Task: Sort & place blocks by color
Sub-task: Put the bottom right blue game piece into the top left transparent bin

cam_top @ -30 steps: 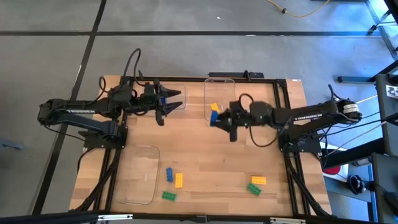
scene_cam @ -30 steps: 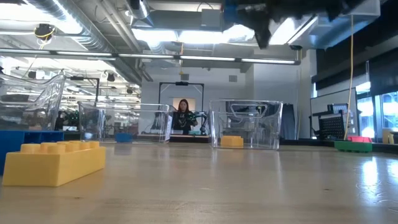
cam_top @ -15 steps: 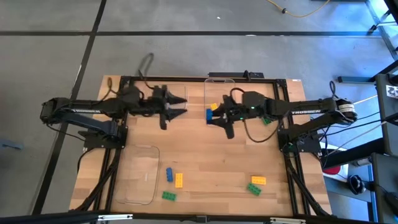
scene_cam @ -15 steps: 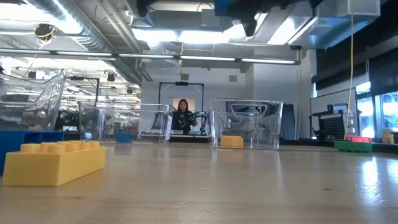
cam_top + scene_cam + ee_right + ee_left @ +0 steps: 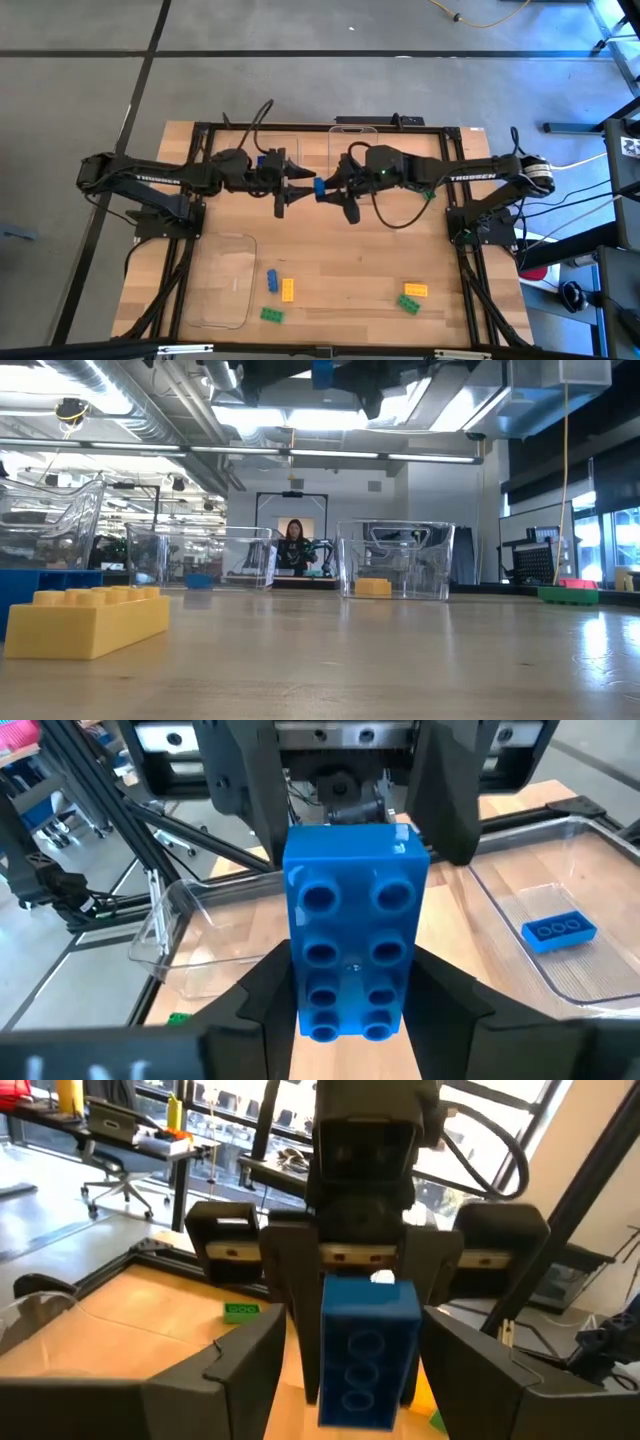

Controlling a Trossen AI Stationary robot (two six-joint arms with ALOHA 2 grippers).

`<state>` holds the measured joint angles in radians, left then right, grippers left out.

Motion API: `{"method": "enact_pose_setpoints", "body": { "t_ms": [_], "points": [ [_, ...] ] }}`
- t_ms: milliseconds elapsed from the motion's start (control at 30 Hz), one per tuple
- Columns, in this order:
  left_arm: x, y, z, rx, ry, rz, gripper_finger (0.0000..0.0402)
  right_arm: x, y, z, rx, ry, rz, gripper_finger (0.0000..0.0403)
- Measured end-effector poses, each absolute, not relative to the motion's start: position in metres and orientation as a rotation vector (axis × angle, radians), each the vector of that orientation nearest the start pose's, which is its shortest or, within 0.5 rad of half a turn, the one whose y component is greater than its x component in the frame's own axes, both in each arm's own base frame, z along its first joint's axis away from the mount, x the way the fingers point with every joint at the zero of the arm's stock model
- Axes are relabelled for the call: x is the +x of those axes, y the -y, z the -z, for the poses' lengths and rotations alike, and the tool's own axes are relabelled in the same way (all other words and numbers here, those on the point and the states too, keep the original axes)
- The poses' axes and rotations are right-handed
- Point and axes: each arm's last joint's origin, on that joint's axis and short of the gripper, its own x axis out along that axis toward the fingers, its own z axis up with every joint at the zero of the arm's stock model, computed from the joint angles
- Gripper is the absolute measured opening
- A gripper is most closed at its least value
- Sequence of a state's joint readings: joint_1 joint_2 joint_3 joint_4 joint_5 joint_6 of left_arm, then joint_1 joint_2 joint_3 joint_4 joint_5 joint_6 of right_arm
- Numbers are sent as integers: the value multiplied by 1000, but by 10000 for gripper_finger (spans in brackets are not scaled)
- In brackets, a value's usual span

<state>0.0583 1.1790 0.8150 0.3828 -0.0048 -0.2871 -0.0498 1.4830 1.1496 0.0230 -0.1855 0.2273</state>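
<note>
The blue block needs to be sorted into the clear tray for blue, so the robot's left gripper should grab the block by its long sides next.
A blue studded block (image 5: 319, 185) hangs in the air over the table's middle, held by my right gripper (image 5: 333, 188), which is shut on it. My left gripper (image 5: 298, 185) faces it from the table's left, open. Its two fingers (image 5: 235, 1370) stand on either side of the block's free side (image 5: 365, 1350), with a gap on each side. In the low view the block (image 5: 322, 372) shows high above the table. Other blocks lie flat near the near edge: blue (image 5: 271, 280), yellow (image 5: 288, 290), green (image 5: 271, 315), yellow (image 5: 414, 290), green (image 5: 409, 304). My right gripper pinches the blue block between its two fingers (image 5: 262, 995), which lie on the long sides at the edge nearest the wrist (image 5: 345, 1010). The fingers come in level from the table's right and lie across the block. It is lifted clear, on end, studs toward my right wrist and hollow underside toward the left gripper.
A clear tray (image 5: 352, 140) stands at the far middle behind the arms. Another clear tray (image 5: 520, 900) holds a blue block (image 5: 560, 932). A third tray (image 5: 225, 280) lies near the left front. A green block (image 5: 240, 1312) lies under the right arm. A black frame edges the table.
My right gripper has carried the blue block from beside the far middle tray toward the table's left. My left gripper has moved toward the table's right and a little nearer. The two now meet over the table's middle, with the block's free side between the left fingers.
</note>
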Motion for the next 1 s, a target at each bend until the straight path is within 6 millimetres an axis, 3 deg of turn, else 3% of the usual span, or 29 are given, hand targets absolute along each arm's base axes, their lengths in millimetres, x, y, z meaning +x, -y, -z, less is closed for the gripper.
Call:
{"method": "enact_pose_setpoints", "body": {
  "t_ms": [500,633,800,1000],
  "points": [
    [274,-15,-313,-284,30,-38,216,352,12,-307,312,-273,-100,142],
    [274,-16,-313,-277,35,-43,189,352,12,-308,312,-271,-99,142],
    [273,-16,-313,-264,35,-39,127,352,12,-308,310,-270,-97,142],
    [273,-20,-313,-258,29,-45,128,352,12,-308,337,-272,-90,160]
  ]
}}
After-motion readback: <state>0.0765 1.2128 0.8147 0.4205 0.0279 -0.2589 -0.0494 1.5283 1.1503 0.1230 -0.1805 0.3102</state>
